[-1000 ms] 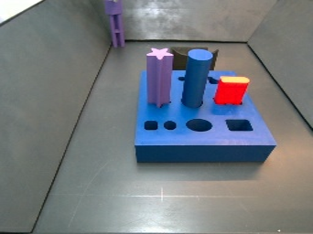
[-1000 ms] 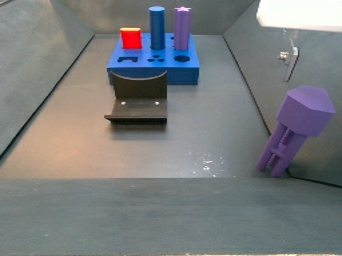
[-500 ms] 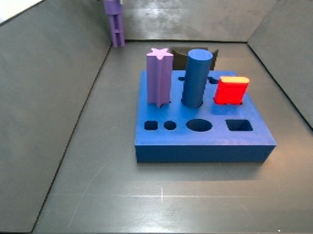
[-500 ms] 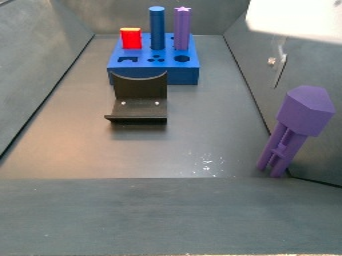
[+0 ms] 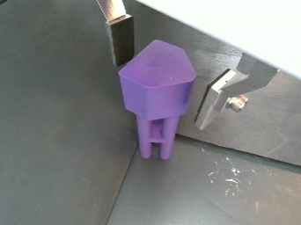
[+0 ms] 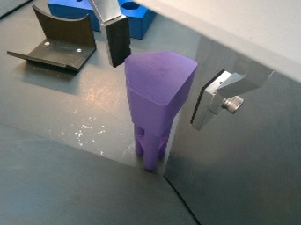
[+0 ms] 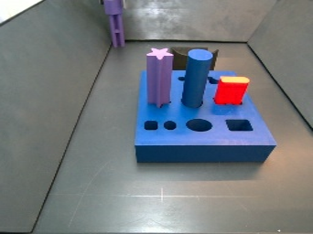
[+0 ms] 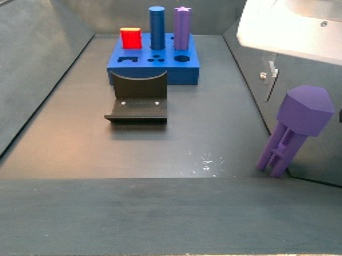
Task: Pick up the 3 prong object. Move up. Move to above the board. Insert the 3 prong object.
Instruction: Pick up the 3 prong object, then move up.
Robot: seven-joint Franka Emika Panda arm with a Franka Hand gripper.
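Observation:
The gripper grabs the 3 prong object by its broad head (image 5: 159, 77) next, which leaves the object's narrow legs free to enter the board.
The 3 prong object (image 5: 153, 88) is a tall purple piece with narrow legs. It stands upright on the dark floor against the side wall and shows in both wrist views (image 6: 159, 101) and both side views (image 8: 294, 130) (image 7: 115, 23). My gripper (image 5: 167, 63) is open just over it, with one silver finger on each side of its head, not touching. Its white body fills the upper right corner of a side view, with one finger (image 8: 267, 71) showing. The blue board (image 7: 202, 137) with its holes lies far off (image 8: 154, 68).
On the board stand a purple star-topped column (image 7: 159, 78), a blue cylinder (image 7: 196, 78) and a red block (image 7: 232, 90). The dark fixture (image 8: 138, 108) stands on the floor in front of the board (image 6: 53, 48). Grey walls enclose the floor.
My gripper has come down and closer to the 3 prong object; its white body and finger sit lower in the side view. The object and the board have not moved.

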